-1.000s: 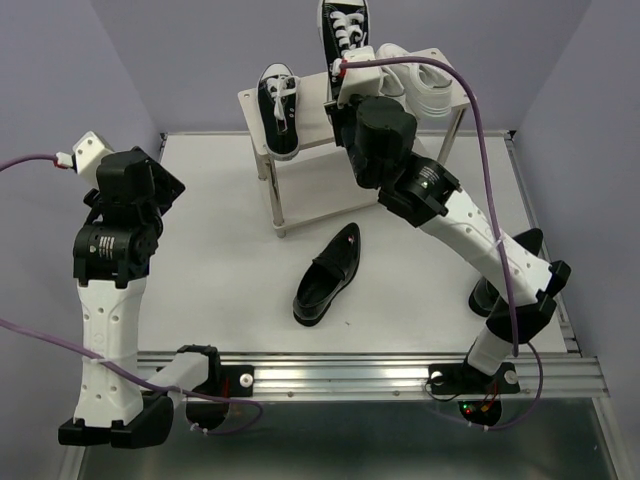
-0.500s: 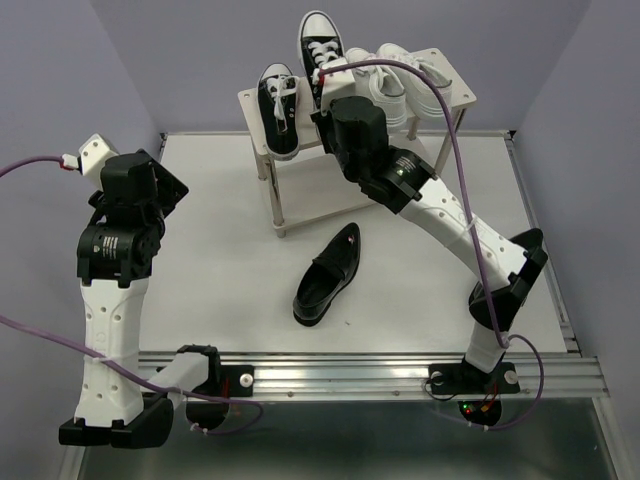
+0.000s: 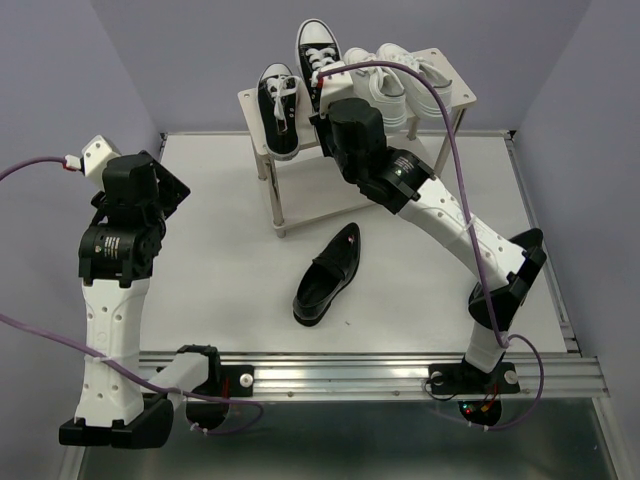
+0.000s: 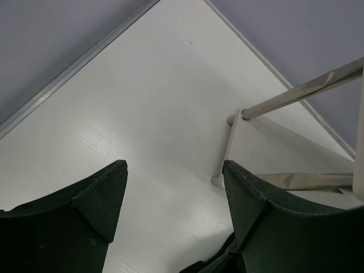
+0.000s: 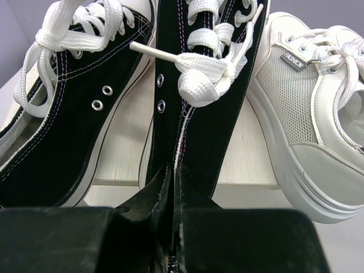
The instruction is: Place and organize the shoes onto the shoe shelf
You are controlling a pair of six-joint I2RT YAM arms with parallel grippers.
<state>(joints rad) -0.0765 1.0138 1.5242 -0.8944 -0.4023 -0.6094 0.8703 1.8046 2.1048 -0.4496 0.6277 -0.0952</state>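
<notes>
My right gripper opens now, since bare board shows on both sides of the held black sneaker, so the sneaker would end on the shelf's top board.
My right gripper (image 3: pixel 323 97) is shut on the heel of a black canvas sneaker (image 3: pixel 317 52) and holds it over the top board of the shoe shelf (image 3: pixel 252 103). In the right wrist view the jaws (image 5: pixel 173 170) pinch the heel of this sneaker (image 5: pixel 210 102). It sits between the other black sneaker (image 5: pixel 85 114) and a white sneaker (image 5: pixel 307 114). The other black sneaker (image 3: pixel 278 108) lies on the shelf's left side and the white sneakers (image 3: pixel 398 78) on its right. A glossy black loafer (image 3: pixel 328 275) lies on the table. My left gripper (image 4: pixel 173 165) is open and empty.
The shelf's silver legs (image 3: pixel 275 200) stand at the back of the white table (image 3: pixel 210 250). In the left wrist view a shelf foot (image 4: pixel 227 148) and a metal rail (image 4: pixel 301 91) are close on the right. Purple walls surround the table. A metal rail (image 3: pixel 370 375) runs along the near edge.
My right arm has carried the black sneaker left and down, into the gap between the other black sneaker and the white pair. The left arm has barely moved.
</notes>
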